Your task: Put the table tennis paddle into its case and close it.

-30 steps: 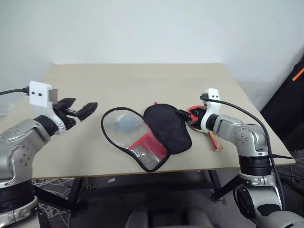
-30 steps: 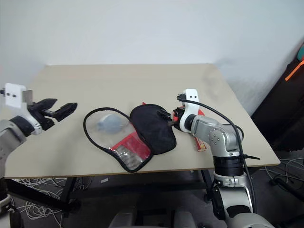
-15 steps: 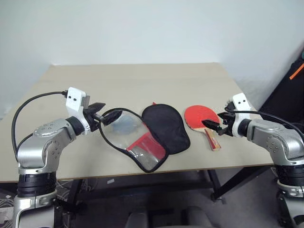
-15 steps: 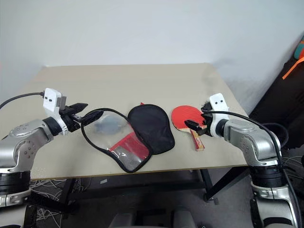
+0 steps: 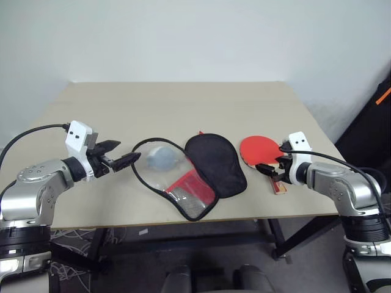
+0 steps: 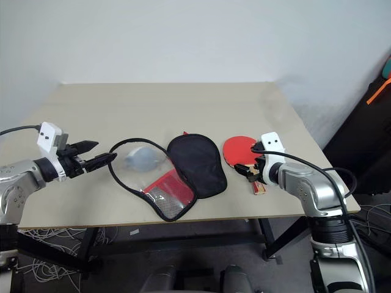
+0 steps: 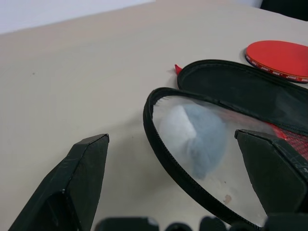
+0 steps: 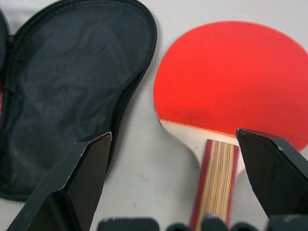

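Observation:
My right gripper needs to come down before it closes on the handle, because my open fingers are still above the wooden handle.
The table tennis paddle lies red face up on the table's right side, its wooden handle pointing toward the front edge. The case lies unzipped and spread flat to its left: a black half beside the paddle, and a clear-lined half with a whitish-grey lump and a red mesh pocket. My left gripper is open, low over the table just left of the case's rim. Open too, my right gripper hovers at the paddle's handle with nothing held.
The beige table has bare room behind and left of the case. Its front edge runs close under the case and handle. A black object with an orange strap stands off the table's right side.
My left gripper has come down and in toward the case's left rim. My right gripper has moved right, from the case's edge to over the paddle's handle. Both stayed open.

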